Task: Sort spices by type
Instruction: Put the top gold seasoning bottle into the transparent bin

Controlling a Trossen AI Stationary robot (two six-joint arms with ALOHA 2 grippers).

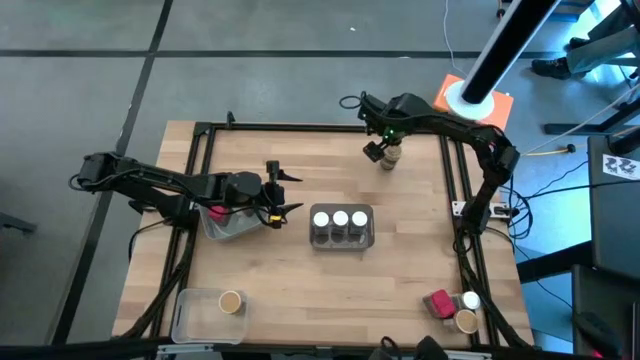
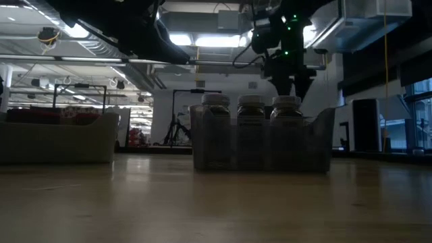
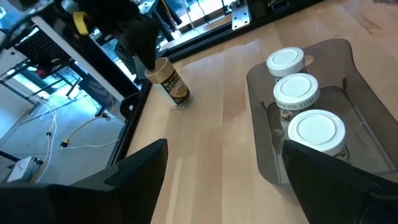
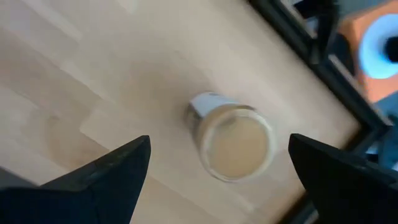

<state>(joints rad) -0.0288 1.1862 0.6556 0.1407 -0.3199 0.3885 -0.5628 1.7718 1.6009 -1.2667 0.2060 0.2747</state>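
The tan-lidded jar goes in the tray with its matching jar (image 1: 208,316), so my right gripper will grab it by its tan lid (image 1: 392,152) next.
A tan-lidded jar (image 1: 391,160) (image 4: 236,143) stands on its base near the table's far edge. My right gripper (image 1: 381,150) (image 4: 219,142) hovers over it, open, one finger on either side of the lid and clear of it. Three white-lidded jars (image 1: 340,219) (image 3: 298,93) stand in a smoky grey tray (image 1: 341,241) at mid-table. My left gripper (image 1: 290,192) (image 3: 224,152) is open beside that tray, above another clear tray (image 1: 222,228) that holds red-lidded spice jars (image 1: 214,211). A third tray (image 1: 195,318) at the near left holds a tan-lidded jar (image 1: 230,302).
At the near right corner a red-lidded spice container (image 1: 437,304), a white-lidded jar (image 1: 471,299) and a tan-lidded jar (image 1: 466,321) stand together. A black frame (image 1: 452,180) runs along the table's edges. Bare wood lies between the middle tray and the far jar.
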